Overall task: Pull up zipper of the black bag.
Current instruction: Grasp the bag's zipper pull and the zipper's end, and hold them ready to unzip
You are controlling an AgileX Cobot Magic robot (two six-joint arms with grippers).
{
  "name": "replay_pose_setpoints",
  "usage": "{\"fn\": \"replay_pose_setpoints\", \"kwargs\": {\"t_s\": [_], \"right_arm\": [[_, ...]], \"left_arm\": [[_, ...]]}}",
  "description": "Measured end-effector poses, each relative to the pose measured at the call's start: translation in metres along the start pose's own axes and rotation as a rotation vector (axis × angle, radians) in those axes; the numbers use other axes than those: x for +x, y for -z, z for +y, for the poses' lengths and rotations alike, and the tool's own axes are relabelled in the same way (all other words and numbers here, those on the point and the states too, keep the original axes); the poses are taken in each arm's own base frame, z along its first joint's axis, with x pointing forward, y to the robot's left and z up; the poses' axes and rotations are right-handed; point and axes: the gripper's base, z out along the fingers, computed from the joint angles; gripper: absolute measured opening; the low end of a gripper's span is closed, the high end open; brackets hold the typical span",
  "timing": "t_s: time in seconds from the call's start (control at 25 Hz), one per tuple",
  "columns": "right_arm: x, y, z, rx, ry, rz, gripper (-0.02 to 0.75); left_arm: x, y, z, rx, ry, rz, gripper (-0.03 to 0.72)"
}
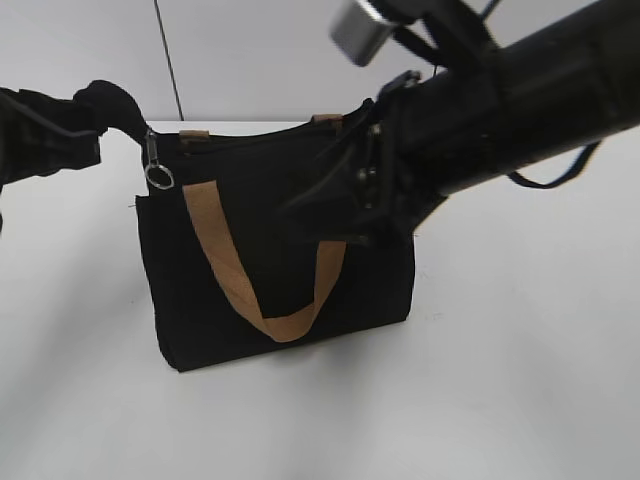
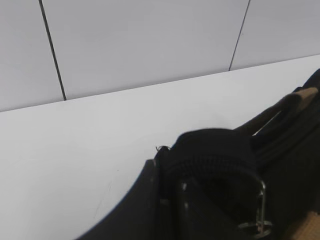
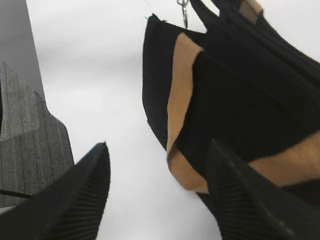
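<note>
My left gripper stays shut on the zipper's end, close beside the zipper pull. My right gripper should reach the zipper pull and grab it by its free-hanging ring point(image 1: 159, 178) point(image 3: 185, 20).
The black bag point(image 1: 250, 270) stands upright on the white table, with a tan handle point(image 1: 275, 320) hanging down its front. The zipper's silver pull and ring point(image 1: 158, 170) hang at the bag's top left corner. They also show in the left wrist view point(image 2: 260, 212) and the right wrist view point(image 3: 184, 11). My left gripper point(image 1: 125, 115) is shut on the bag's top left corner point(image 2: 210, 150), right beside the pull. My right gripper point(image 1: 320, 215) is open and empty in front of the bag's upper right face. Its jaws point(image 3: 157, 152) hang in front of the bag point(image 3: 235, 100), near the tan handle.
The white table point(image 1: 520, 380) runs around the bag on all sides. A light wall point(image 2: 150, 40) with thin dark seams stands behind it. My right arm point(image 1: 520, 100) crosses the upper right of the exterior view and hides the bag's top right part.
</note>
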Motion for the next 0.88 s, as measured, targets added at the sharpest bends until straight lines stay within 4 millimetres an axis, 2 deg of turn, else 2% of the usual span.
{"fn": "replay_pose_setpoints", "kwargs": {"t_s": [0.16,0.44,0.64,0.88], "right_arm": [[-0.015,-0.041,-0.004,-0.049,0.052,0.026,0.471],[-0.04,-0.092,-0.013,-0.088,0.127,0.022,0.422],[-0.05,-0.114,-0.021,-0.088,0.151,0.012,0.379],[-0.053,-0.127,-0.026,-0.097,0.107,-0.01,0.342]], "left_arm": [[-0.002,0.002,0.0,-0.005,0.025,-0.006,0.018],[-0.009,0.001,0.001,-0.006,0.029,-0.023,0.018],[-0.014,0.001,0.001,-0.006,0.029,-0.038,0.018],[-0.016,0.003,0.001,-0.006,0.029,-0.046,0.018]]}}
